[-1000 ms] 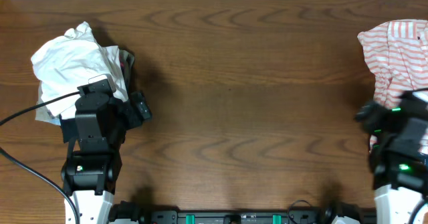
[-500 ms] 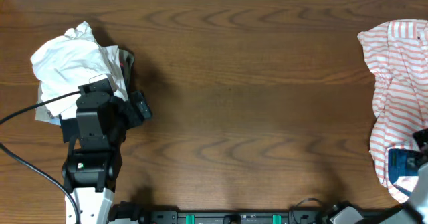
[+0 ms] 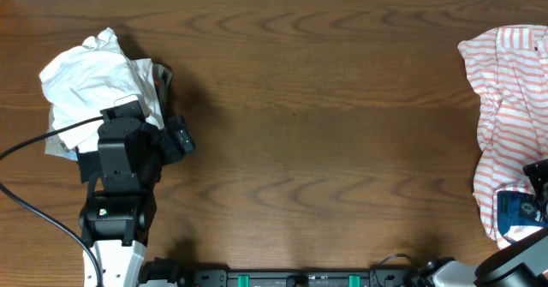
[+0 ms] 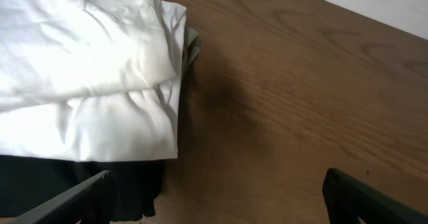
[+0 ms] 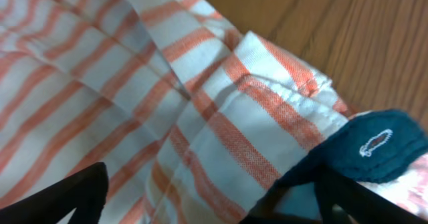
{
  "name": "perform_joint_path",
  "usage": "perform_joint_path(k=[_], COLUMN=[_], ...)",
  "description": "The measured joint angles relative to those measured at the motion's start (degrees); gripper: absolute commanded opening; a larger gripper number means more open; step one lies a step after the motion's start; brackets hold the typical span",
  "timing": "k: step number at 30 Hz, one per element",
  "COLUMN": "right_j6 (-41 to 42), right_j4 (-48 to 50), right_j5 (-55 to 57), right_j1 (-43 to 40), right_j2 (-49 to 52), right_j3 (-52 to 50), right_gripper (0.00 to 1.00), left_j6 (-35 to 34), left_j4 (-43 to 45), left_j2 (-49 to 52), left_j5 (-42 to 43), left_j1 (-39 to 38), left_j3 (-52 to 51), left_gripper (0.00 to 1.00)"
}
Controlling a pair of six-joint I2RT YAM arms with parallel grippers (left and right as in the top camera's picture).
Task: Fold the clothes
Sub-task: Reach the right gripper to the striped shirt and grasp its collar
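My right gripper should close and would hold the shirt's fold beside the label, which is between its fingers.
The striped shirt (image 3: 507,90) lies crumpled at the table's right edge, white with thin salmon-orange stripes, its dark blue label patch (image 3: 517,208) near the front. In the right wrist view the shirt (image 5: 134,83) fills the frame and the label (image 5: 369,146) sits by the right finger. My right gripper (image 5: 210,178) is open just above the fabric and holds nothing; in the overhead view dark parts of the gripper show at the right edge and pale and black parts of the arm at the front right corner. My left gripper (image 3: 180,139) is open and empty over the edge of the left garment pile, far from the shirt.
A plain white garment (image 3: 94,81) lies bunched at the far left on top of dark folded garments (image 4: 40,180), right beside the left gripper. The wooden table (image 3: 325,133) stretches between the two piles. Cables run by the left arm's base.
My right arm has moved down over the shirt toward the front right corner and mostly out of the overhead view, uncovering the blue label. The left arm has not moved.
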Motion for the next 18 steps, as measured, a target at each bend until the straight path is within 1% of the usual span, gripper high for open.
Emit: perform_joint_path(k=[1,2,3,4,5,9,13,18], right_j6=[-0.1,0.3,0.1,0.2,0.3,0.3,0.3,0.2], right_j4=[0.0,0.0,0.0,0.1,0.4,0.6,0.1,-1.9], right_j5=[0.0,-0.2,-0.3,-0.4,-0.6,-1.8,-6.4,-14.6], right_j1=[0.0,0.0,0.0,0.0,0.0,0.0,0.4,6.5], right_j2=[0.5,0.9,1.0,1.0,1.0,1.0,-1.0,-8.0], right_j3=[0.0,0.0,0.0,0.0,0.0,0.0,0.4,4.5], right_gripper=[0.63,0.43,0.29,0.12,0.01,0.01,0.01,0.01], left_j6=[0.0,0.0,0.0,0.0,0.0,0.0,0.0,0.0], left_j4=[0.0,0.0,0.0,0.0,0.0,0.0,0.1,0.3], left_j2=[0.0,0.0,0.0,0.0,0.0,0.0,0.0,0.0], left_j5=[0.0,0.0,0.0,0.0,0.0,0.0,0.0,0.0], left_j1=[0.0,0.0,0.0,0.0,0.0,0.0,0.0,0.0], left_j3=[0.0,0.0,0.0,0.0,0.0,0.0,0.0,0.0], left_gripper=[0.98,0.98,0.98,0.98,0.98,0.98,0.98,0.98])
